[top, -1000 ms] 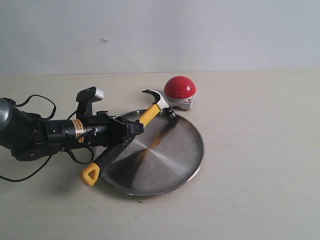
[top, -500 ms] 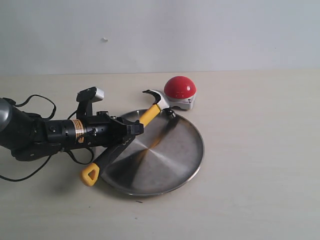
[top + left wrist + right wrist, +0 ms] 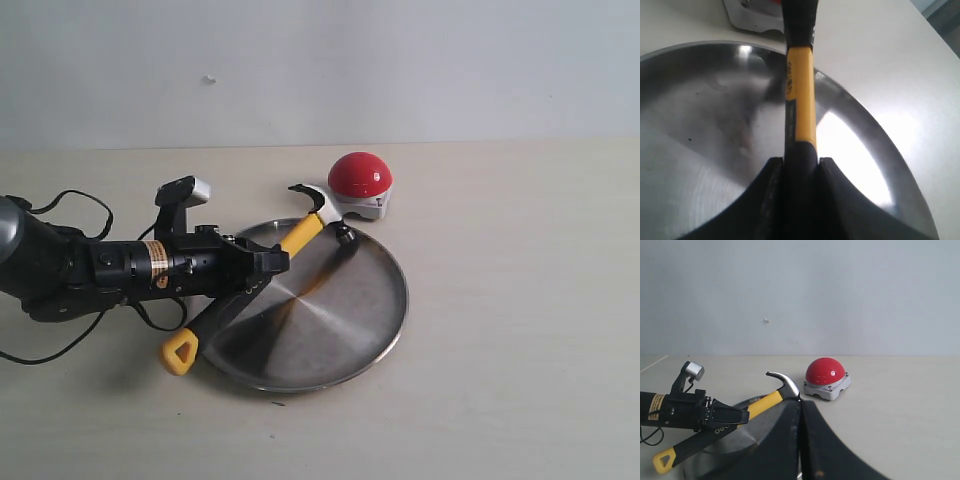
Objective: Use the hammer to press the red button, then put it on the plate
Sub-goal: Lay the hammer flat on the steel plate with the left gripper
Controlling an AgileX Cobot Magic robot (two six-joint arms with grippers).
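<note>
The hammer's handle (image 3: 215, 318) lies low across the metal plate (image 3: 330, 310), with its yellow end sticking out past the plate's rim, so the hammer would rest there. My left gripper opens next.
My left gripper (image 3: 268, 262) is shut on the black handle of the hammer (image 3: 300, 235), just below its yellow neck. The hammer slants over the left part of the plate (image 3: 345, 320); its dark head hangs at the plate's far rim, just left of the red button (image 3: 360, 175), and its yellow looped end sticks out past the near left rim. In the left wrist view the jaws (image 3: 799, 162) clamp the hammer (image 3: 800, 90) above the plate (image 3: 700, 125). My right gripper (image 3: 801, 405) is shut and empty; behind it lie the hammer (image 3: 771, 399) and the red button (image 3: 825, 371).
The left arm's black body and loose cables (image 3: 70, 205) lie along the table to the left of the plate. A pale wall (image 3: 400, 60) closes off the back of the beige table (image 3: 520, 350).
The hammer, held by my left gripper, has sunk slightly toward the plate, its head shifting a little right. The right gripper has stayed shut.
</note>
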